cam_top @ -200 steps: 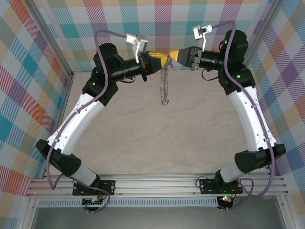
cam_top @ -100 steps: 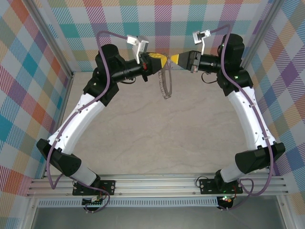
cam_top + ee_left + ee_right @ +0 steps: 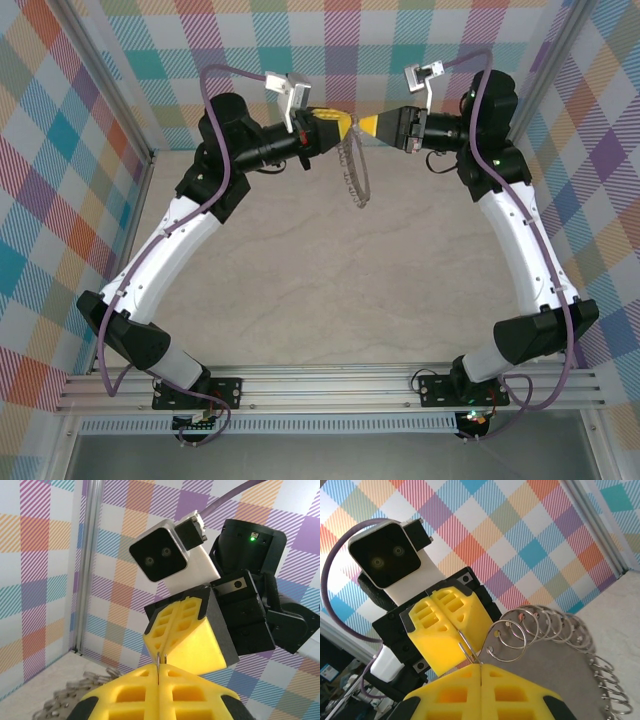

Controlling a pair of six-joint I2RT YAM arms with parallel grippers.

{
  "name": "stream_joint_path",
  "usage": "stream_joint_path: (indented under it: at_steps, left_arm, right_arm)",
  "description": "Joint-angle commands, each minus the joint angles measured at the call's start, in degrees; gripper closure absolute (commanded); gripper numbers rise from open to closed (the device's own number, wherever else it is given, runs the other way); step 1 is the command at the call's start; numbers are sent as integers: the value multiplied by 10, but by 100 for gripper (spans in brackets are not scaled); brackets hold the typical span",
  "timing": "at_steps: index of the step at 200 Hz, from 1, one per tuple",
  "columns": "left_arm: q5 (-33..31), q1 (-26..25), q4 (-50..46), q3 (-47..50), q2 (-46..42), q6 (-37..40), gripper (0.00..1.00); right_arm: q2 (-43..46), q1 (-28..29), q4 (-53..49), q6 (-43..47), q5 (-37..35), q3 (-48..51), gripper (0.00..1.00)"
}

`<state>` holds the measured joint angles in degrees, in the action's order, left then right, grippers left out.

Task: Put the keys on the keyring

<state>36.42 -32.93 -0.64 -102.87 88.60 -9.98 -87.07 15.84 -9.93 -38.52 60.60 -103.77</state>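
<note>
My left gripper holds the thin wire loop [image 3: 470, 650], so it is now time for my right gripper to open.
Both grippers meet tip to tip at the back of the table. My left gripper [image 3: 343, 124] [image 3: 159, 668] and my right gripper [image 3: 364, 125] [image 3: 481, 666] are each shut on the same thin wire loop [image 3: 470, 650] [image 3: 158, 660]. This loop belongs to the keyring [image 3: 355, 175]. The keyring hangs below the fingertips as a flat grey piece [image 3: 560, 675] edged with several silvery rings [image 3: 512, 640]. Some of those rings [image 3: 75, 692] lie low on the left in the left wrist view. The keys are out of view.
A beige tabletop [image 3: 340, 290] lies under the arms, with checked walls [image 3: 80, 150] on the left, back and right. A metal frame post [image 3: 90, 565] stands in the back left corner. The arm bases [image 3: 330, 390] sit at the near edge.
The hanging keyring has swung a little to the right and sits slightly higher. The right gripper came down a touch. Both stay shut.
</note>
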Motion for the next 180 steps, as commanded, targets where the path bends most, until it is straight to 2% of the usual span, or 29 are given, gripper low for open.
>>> stream_joint_path:
  at_steps: [1, 84, 98, 117, 180]
  left_arm:
    - [-3, -2, 64, -2, -9, -16, 100]
    - [-11, -3, 71, -7, -2, -28, 100]
    - [-14, -3, 76, -6, -1, -31, 100]
    - [-19, -3, 81, -4, -2, -33, 100]
    - [-21, -3, 96, -4, 2, -46, 100]
  right_arm:
    - [-8, 13, 18, -12, 41, -8, 100]
    - [-1, 14, 13, -15, 6, -8, 100]
    - [4, 11, 3, -12, -7, -10, 76]
    - [17, -1, 5, -13, -24, -5, 64]
    - [48, -29, 67, -59, -71, 11, 55]
